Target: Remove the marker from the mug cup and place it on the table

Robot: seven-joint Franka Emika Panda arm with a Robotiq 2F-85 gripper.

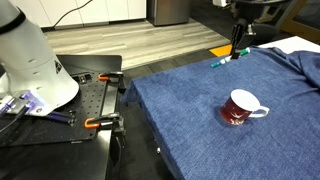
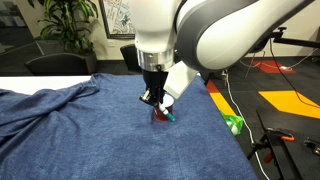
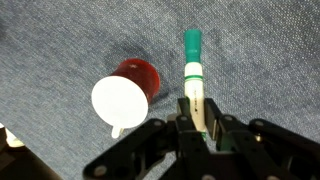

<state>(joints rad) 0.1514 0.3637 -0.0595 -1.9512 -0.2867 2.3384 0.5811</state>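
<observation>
The marker slants from my raised fingers, with its teal tip (image 1: 215, 65) (image 3: 193, 40) above the blue cloth. My gripper will next lower the marker and let go of it before it lies along the cloth.
My gripper (image 3: 200, 108) is shut on the teal-green marker (image 3: 193, 65), which points away from the jaws just above the blue denim-covered table (image 3: 270, 50). The dark red mug cup (image 3: 128, 92), white inside with a white handle, stands on the cloth to the left of the marker, and the marker is outside it. In an exterior view the gripper (image 1: 237, 50) holds the marker (image 1: 219, 62) above the cloth, close beside the mug (image 1: 240, 107). In an exterior view the gripper (image 2: 155, 100) and marker tip (image 2: 168, 116) partly hide the mug (image 2: 158, 113).
A black workbench with orange clamps (image 1: 90, 100) and the white robot base (image 1: 30, 60) stand beside the table (image 1: 190, 125). Bare white tabletop shows at the far corner. A green object (image 2: 233, 124) and cables lie on the floor.
</observation>
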